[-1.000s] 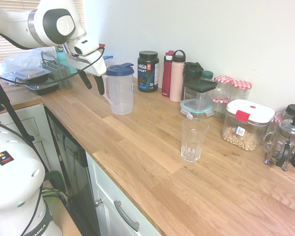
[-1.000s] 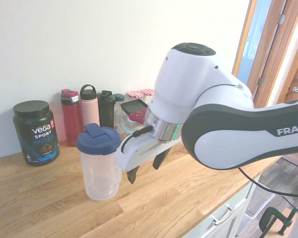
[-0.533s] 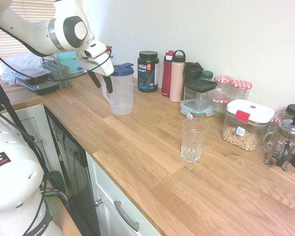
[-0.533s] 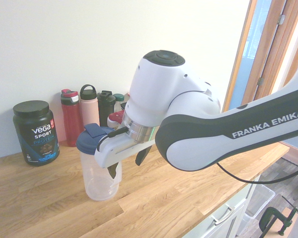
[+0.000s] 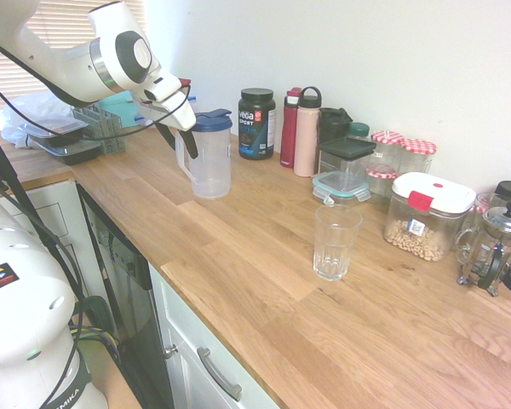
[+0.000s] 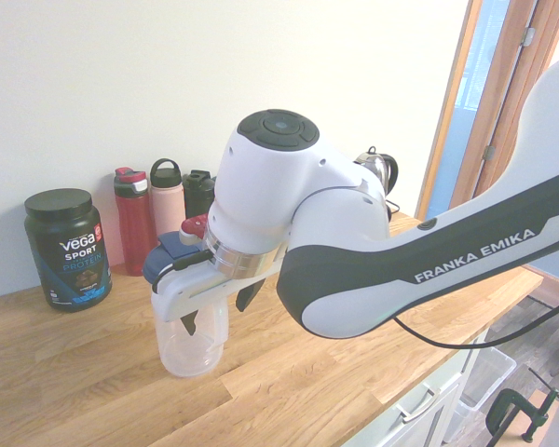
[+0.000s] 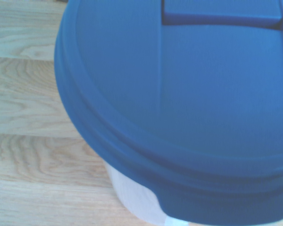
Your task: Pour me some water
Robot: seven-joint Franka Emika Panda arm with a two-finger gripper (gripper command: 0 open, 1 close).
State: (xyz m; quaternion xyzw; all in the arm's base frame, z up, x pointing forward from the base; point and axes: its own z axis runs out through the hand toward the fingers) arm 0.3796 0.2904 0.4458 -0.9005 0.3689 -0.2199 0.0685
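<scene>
The dark fingers stand on both sides of the pitcher's handle [image 6: 221,317], below the blue lid [image 6: 168,250], so it is now time for my gripper to close on the handle.
A clear plastic pitcher [image 5: 210,164] with a blue lid [image 5: 209,120] stands on the wooden counter [image 5: 264,281], towards its back left. An empty drinking glass [image 5: 335,243] stands further right, near the counter's middle. My gripper [image 5: 177,140] is open at the pitcher's handle side, just below the lid, its dark fingers [image 5: 190,145] spread beside the handle. From the other side the gripper [image 6: 216,309] overlaps the pitcher [image 6: 188,340], one finger in front of its wall. The blue lid [image 7: 179,94] fills the wrist view. I cannot tell whether the fingers touch the pitcher.
Along the wall stand a black protein tub [image 5: 256,123], a red bottle [image 5: 289,128], a pink bottle [image 5: 306,134], a black shaker [image 5: 332,124], lidded containers [image 5: 427,216] and a French press [image 5: 492,247]. A dish rack [image 5: 98,126] sits behind the pitcher. The counter's front edge runs above cabinets.
The arm has swung in towards the pitcher, bringing the open gripper from beside it up against its handle side. Pitcher and glass have not moved.
</scene>
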